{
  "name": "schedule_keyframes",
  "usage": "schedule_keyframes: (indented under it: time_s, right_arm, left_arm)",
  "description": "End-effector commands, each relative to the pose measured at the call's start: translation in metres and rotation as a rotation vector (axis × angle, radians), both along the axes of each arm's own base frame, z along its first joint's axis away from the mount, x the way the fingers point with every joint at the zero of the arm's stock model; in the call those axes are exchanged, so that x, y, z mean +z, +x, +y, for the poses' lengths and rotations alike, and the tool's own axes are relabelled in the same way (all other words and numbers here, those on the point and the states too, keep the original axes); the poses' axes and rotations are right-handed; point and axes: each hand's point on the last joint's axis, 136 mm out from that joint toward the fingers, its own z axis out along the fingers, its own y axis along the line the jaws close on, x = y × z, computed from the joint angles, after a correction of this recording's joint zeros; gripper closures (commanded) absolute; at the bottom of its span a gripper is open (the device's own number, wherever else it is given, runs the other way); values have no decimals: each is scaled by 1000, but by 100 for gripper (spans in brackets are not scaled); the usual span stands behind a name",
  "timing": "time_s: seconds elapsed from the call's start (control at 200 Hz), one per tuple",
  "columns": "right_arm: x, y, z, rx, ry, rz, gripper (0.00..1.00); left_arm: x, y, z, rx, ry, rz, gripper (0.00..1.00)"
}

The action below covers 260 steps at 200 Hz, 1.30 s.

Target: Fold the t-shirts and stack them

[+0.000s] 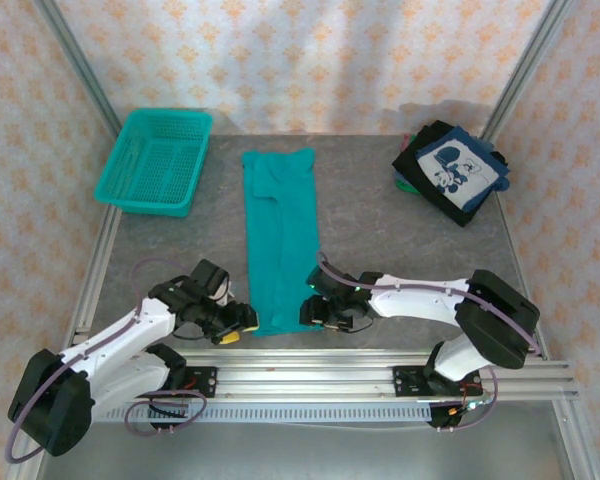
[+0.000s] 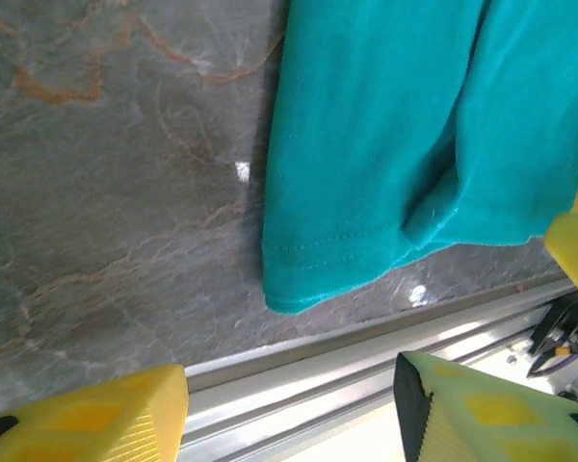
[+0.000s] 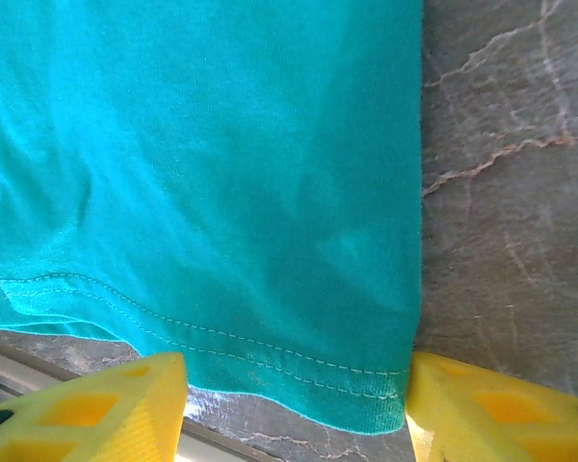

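I will next grab the teal t-shirt (image 1: 280,235) with my right gripper by its stitched hem's outer corner (image 1: 310,326), to fold the hem end over the folded t-shirt.
The teal t-shirt (image 1: 280,235) lies folded lengthwise into a long narrow strip down the middle of the table, hem toward the arms. My left gripper (image 1: 235,325) stands open just left of the hem's near-left corner; in the left wrist view its yellow fingers (image 2: 96,414) hover over the rail, with the shirt corner (image 2: 299,279) beyond them and untouched. My right gripper (image 1: 315,312) is open at the near-right corner, and the stitched hem (image 3: 299,371) lies between its fingers (image 3: 491,404). The folded dark t-shirts (image 1: 450,170), the top one with a white-blue graphic, are stacked at the far right.
A teal mesh basket (image 1: 155,160) sits at the far left corner. The aluminium rail (image 1: 380,365) runs along the near table edge right behind both grippers. Bare grey tabletop (image 1: 380,230) lies on both sides of the shirt strip.
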Motion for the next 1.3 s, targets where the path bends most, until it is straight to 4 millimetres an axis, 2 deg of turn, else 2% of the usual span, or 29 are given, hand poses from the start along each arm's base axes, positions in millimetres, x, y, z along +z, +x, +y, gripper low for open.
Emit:
schedule_keyframes:
  time_s: [0.0,0.315,0.465,0.59,0.635,0.701,0.766,0.896,1.111,1.216,1.296]
  right_arm:
    - [5,6,6,23,24,-18,40]
    - [-4,5,13,41,46,7,41]
    - [-10,6,15,40,40,15,46]
    - [-12,7,16,34,35,19,60]
    - [-13,6,15,34,27,25,69]
    - [-13,5,14,33,29,30,83]
    - [-10,4,14,25,39,31,91]
    - [-1,0,10,30,32,39,100]
    - [16,-19,9,36,20,87,100]
    - [25,-28,14,53,6,98,100]
    - [39,-24,14,58,-18,74,100]
  left_arm:
    - [-5,15,-8,71,-33,-34,42]
    - [-19,28,-18,103,-27,-31,49]
    - [-30,32,-22,95,7,-18,58]
    - [-32,40,-30,79,32,-30,73]
    - [-33,40,-29,70,55,-29,81]
    - [-33,38,-24,63,87,-30,87]
    - [-29,35,-18,53,113,-36,91]
    - [-25,21,-7,37,149,-34,99]
    - [-9,1,8,58,168,-60,100]
    - [6,0,8,75,145,-83,100]
    - [20,5,9,77,148,-114,100]
